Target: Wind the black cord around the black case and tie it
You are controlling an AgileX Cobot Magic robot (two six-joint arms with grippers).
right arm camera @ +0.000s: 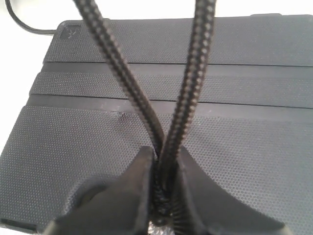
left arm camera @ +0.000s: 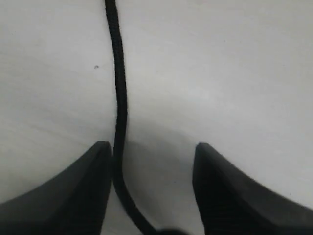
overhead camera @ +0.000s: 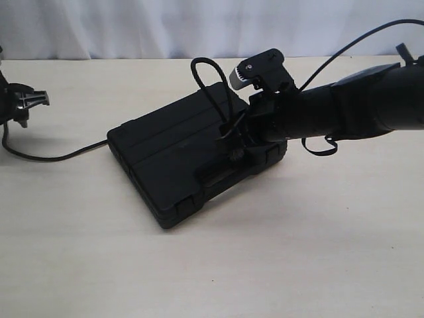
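I need to grab the loose stretch (overhead camera: 10, 150) with my left gripper next, to tie up the black case (overhead camera: 185, 156).
The black case (overhead camera: 185, 156) lies flat in the middle of the pale table, grooved lid up. My right gripper (right arm camera: 165, 154) hovers over its right end (overhead camera: 242, 138) and is shut on two strands of the black cord (right arm camera: 110, 49), which rise together as a loop (overhead camera: 207, 65) above the lid (right arm camera: 244, 142). Another stretch of cord (overhead camera: 66, 156) leaves the case's left corner and curves over the table to my left gripper (overhead camera: 32, 99) at the far left. In the left wrist view that gripper (left arm camera: 152, 147) is open, and the cord (left arm camera: 119, 88) runs loose between its fingers, against one of them.
The right arm (overhead camera: 358, 106) reaches in from the right edge with its own cable arcing above it. A white curtain (overhead camera: 132, 26) closes off the back of the table. Bare tabletop (overhead camera: 265, 265) lies in front of the case.
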